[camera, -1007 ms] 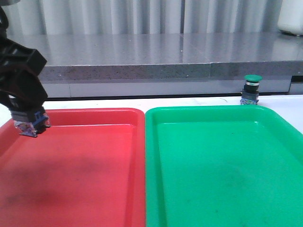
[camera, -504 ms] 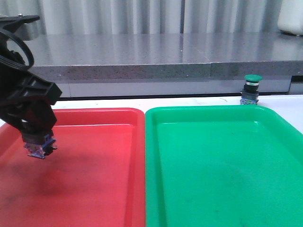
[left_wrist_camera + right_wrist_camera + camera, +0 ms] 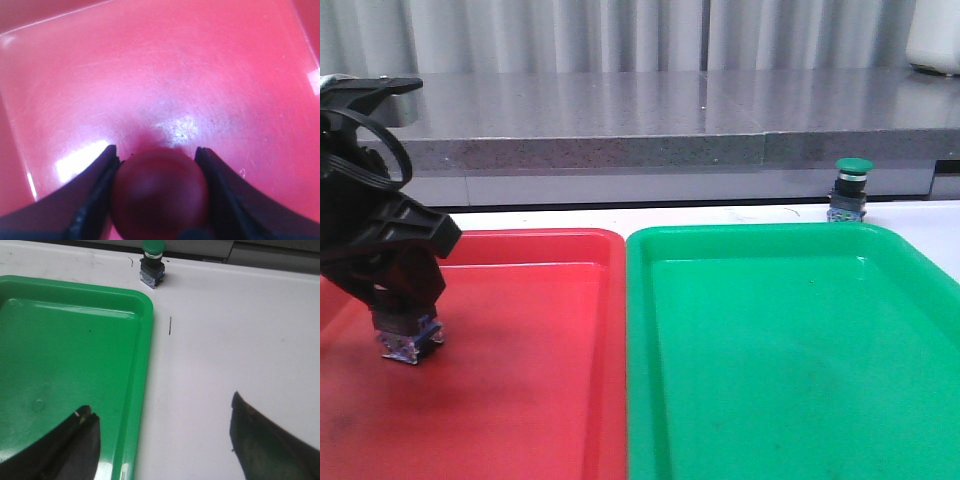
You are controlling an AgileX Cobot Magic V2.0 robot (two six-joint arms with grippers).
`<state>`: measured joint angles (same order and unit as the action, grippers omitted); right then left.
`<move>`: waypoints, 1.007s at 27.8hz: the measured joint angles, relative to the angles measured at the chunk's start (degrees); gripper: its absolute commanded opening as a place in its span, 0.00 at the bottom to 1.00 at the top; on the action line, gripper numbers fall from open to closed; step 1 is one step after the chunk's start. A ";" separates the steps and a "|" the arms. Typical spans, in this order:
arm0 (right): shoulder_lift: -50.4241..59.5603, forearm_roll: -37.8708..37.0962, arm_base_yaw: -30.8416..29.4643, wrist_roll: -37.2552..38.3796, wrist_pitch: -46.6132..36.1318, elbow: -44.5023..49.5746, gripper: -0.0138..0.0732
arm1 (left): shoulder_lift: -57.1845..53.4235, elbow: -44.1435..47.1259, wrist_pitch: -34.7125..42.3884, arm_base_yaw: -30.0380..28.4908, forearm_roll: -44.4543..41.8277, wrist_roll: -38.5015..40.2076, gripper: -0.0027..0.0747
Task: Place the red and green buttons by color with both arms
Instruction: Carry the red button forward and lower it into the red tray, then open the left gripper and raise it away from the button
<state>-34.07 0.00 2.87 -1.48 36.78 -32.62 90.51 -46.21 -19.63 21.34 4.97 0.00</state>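
The red button's base sits low on the bottom of the red tray in the front view, so my left gripper needs to open its fingers.
My left gripper point(image 3: 408, 330) is shut on the red button, whose bluish base point(image 3: 410, 342) shows below the fingers, low over the left part of the red tray point(image 3: 520, 380). In the left wrist view the dark red cap point(image 3: 160, 192) sits squeezed between both fingers point(image 3: 90, 195) over the tray floor. The green button point(image 3: 850, 190) stands upright on the white table behind the green tray point(image 3: 790, 350); it also shows in the right wrist view point(image 3: 152, 260). My right gripper point(image 3: 162, 415) is open and empty, above the green tray's right rim point(image 3: 145, 365); it is out of the front view.
The two trays lie side by side, red left, green right. White table point(image 3: 240, 330) lies right of the green tray. A grey stone ledge point(image 3: 650, 110) runs behind the table. A white object point(image 3: 935, 40) stands at the far right on the ledge.
My left gripper has moved down and to the right with the red button, from the tray's far left rim to low over the tray floor. The green button has not moved.
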 measured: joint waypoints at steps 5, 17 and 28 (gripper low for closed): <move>0.00 0.00 0.00 -0.09 0.00 0.00 0.80 | 0.10 0.00 0.56 0.00 0.24 0.00 0.51; 0.00 0.00 0.00 -0.09 0.00 0.00 0.80 | -0.63 0.00 0.45 0.00 0.84 0.00 0.66; 0.00 0.00 0.00 -0.09 0.00 0.00 0.80 | -12.69 0.00 -5.17 0.10 0.84 0.00 0.66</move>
<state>-34.07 0.00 2.87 -1.58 36.78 -32.62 77.82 -46.21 -24.80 21.44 5.80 0.00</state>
